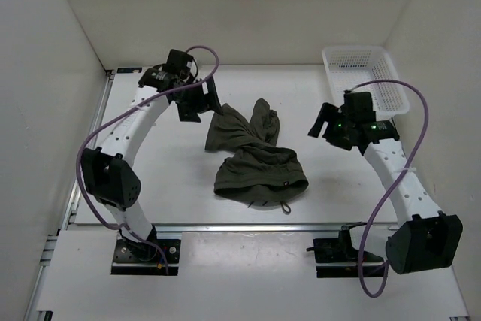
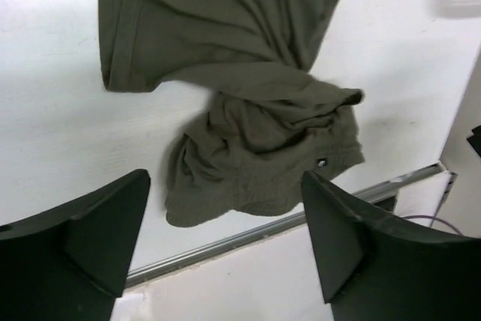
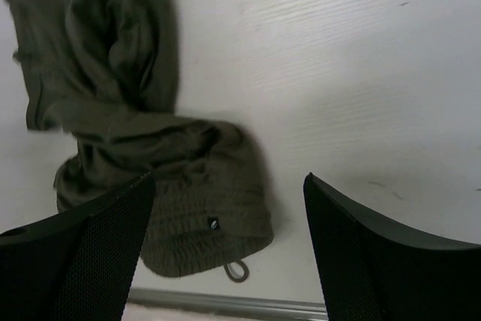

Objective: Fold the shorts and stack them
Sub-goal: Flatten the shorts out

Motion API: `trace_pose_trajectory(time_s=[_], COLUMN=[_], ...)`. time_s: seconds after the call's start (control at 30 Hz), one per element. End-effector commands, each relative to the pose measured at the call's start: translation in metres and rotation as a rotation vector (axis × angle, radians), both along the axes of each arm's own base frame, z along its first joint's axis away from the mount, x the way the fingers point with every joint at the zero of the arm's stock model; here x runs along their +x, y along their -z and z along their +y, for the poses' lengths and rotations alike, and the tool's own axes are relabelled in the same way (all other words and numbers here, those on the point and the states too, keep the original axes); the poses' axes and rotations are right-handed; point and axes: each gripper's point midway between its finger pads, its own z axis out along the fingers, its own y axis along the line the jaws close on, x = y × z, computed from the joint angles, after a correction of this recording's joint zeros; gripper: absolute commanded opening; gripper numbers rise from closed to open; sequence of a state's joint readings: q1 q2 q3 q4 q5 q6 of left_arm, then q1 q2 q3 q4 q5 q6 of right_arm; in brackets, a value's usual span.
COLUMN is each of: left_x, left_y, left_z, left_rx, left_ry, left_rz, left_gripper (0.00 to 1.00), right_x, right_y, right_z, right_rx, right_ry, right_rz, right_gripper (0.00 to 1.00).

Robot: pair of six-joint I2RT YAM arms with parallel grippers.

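Observation:
Next, the right gripper grabs the shorts' waistband corner [image 1: 301, 184] [image 3: 258, 232] beside the small logo, opposite my left gripper's end, to spread the shorts for folding.
The dark olive-green shorts [image 1: 255, 157] lie crumpled in the middle of the table, waistband bunched toward the near edge, legs twisted toward the back. They also show in the left wrist view [image 2: 248, 95] and the right wrist view [image 3: 143, 148]. My left gripper [image 1: 197, 104] hovers just left of the far leg end, open and empty; its fingers [image 2: 90, 231] are well above the table. My right gripper [image 1: 325, 122] is open and empty, to the right of the shorts and apart from them; its fingers [image 3: 376, 253] stand wide.
A white plastic basket [image 1: 364, 77] stands at the back right, behind the right arm. A metal rail [image 1: 248, 225] runs along the table's near edge. White walls close in the left, back and right sides.

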State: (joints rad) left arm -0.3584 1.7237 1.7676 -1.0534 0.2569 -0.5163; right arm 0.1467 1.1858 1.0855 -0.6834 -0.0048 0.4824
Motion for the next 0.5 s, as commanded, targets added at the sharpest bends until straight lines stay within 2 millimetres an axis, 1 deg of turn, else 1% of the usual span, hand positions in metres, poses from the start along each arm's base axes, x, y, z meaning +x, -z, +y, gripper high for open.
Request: trace_pose_trajectory(time_s=[0.0, 0.03, 0.07, 0.1, 0.13, 0.17, 0.2, 0.23, 0.27, 0.3, 0.33, 0.37, 0.4, 0.43, 0.47], left_x=[-0.036, -0.044, -0.051, -0.062, -0.080, -0.089, -0.102, -0.108, -0.112, -0.117, -0.124, -0.131, -0.134, -0.142, -0.139], left_y=[0.026, 0.032, 0.042, 0.053, 0.077, 0.088, 0.109, 0.114, 0.123, 0.130, 0.142, 0.148, 0.155, 0.168, 0.169], left_z=[-0.020, -0.017, -0.018, -0.020, -0.011, -0.010, -0.006, -0.006, -0.004, -0.005, -0.005, -0.005, -0.007, -0.006, -0.011], left_rx=[0.015, 0.044, 0.065, 0.082, 0.104, 0.110, 0.114, 0.104, 0.107, 0.113, 0.107, 0.102, 0.106, 0.123, 0.106], left_ry=[0.088, 0.090, 0.097, 0.106, 0.094, 0.093, 0.078, 0.076, 0.067, 0.077, 0.074, 0.083, 0.082, 0.093, 0.089], left_rz=[0.061, 0.066, 0.073, 0.093, 0.158, 0.183, 0.234, 0.249, 0.267, 0.276, 0.311, 0.344, 0.359, 0.387, 0.387], left_gripper=[0.95, 0.96, 0.98, 0.98, 0.98, 0.98, 0.98, 0.98, 1.00, 1.00, 1.00, 1.00, 1.00, 1.00, 1.00], right_x=[-0.021, -0.026, -0.037, -0.040, -0.046, -0.055, -0.058, -0.057, -0.062, -0.060, -0.059, -0.060, -0.057, -0.057, -0.054], right_y=[0.024, 0.031, 0.047, 0.057, 0.063, 0.075, 0.080, 0.083, 0.094, 0.097, 0.101, 0.109, 0.113, 0.117, 0.123], right_z=[0.041, 0.048, 0.053, 0.059, 0.067, 0.075, 0.080, 0.083, 0.085, 0.086, 0.086, 0.086, 0.085, 0.083, 0.082], right_rx=[0.048, 0.072, 0.087, 0.106, 0.122, 0.150, 0.150, 0.148, 0.139, 0.138, 0.136, 0.131, 0.121, 0.105, 0.092], right_ry=[-0.161, -0.175, -0.189, -0.204, -0.234, -0.256, -0.269, -0.278, -0.286, -0.285, -0.284, -0.281, -0.275, -0.276, -0.269], right_rz=[0.094, 0.128, 0.183, 0.217, 0.240, 0.293, 0.307, 0.312, 0.350, 0.355, 0.363, 0.392, 0.393, 0.401, 0.409], right_gripper=[0.85, 0.85, 0.85, 0.86, 0.86, 0.86, 0.86, 0.86, 0.86, 0.86, 0.86, 0.86, 0.86, 0.86, 0.85])
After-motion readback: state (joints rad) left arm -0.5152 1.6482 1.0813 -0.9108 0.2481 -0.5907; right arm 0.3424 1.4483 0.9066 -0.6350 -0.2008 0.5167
